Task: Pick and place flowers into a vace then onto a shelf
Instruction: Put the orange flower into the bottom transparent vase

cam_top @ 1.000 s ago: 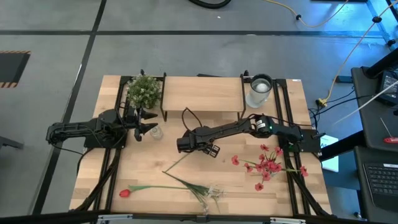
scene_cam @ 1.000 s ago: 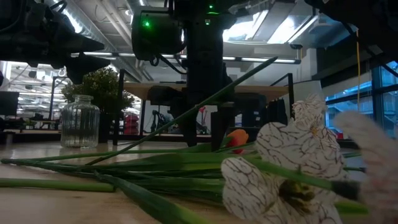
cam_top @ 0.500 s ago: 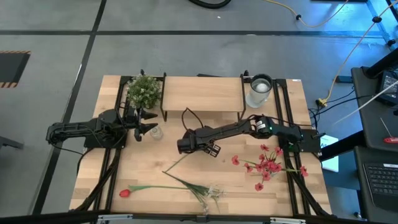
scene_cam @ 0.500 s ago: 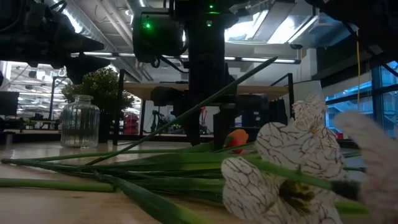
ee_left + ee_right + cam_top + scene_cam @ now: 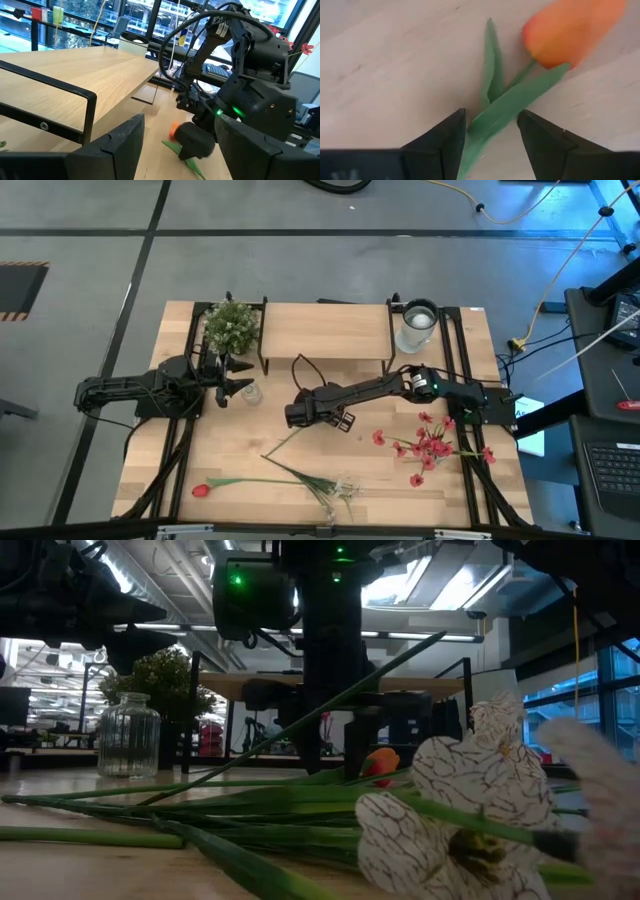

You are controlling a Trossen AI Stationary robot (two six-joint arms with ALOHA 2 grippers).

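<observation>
My right gripper grabs the tulip by its leafy stem (image 5: 492, 118) next, which leaves the orange tulip's bloom (image 5: 575, 31) free to stand above a vase.
An orange tulip (image 5: 570, 27) lies on the table, with its stem (image 5: 282, 442) running toward the near left. My right gripper (image 5: 487, 145) points down over it, open. Its fingers stand on either side of the stem and leaf (image 5: 510, 102), just below the bloom. In the high view the gripper (image 5: 300, 418) hides the bloom. A small clear glass vase (image 5: 250, 392) stands upright on the table at the left. My left gripper (image 5: 238, 387) waits beside it, level and open. The shelf (image 5: 325, 330) stands at the far middle. My right gripper has the tulip's leaf (image 5: 472, 132) close against one finger (image 5: 445, 145). I cannot tell whether they touch. A gap shows between the leaf and the other finger (image 5: 545, 142). The tulip lies flat on the table.
A red tulip (image 5: 200, 490) and a white-blossom sprig (image 5: 345, 490) lie near the front edge. A red blossom spray (image 5: 430, 445) stands upright at the right. On either side of the shelf stand a bushy potted plant (image 5: 232, 325) and a glass jar (image 5: 418, 325).
</observation>
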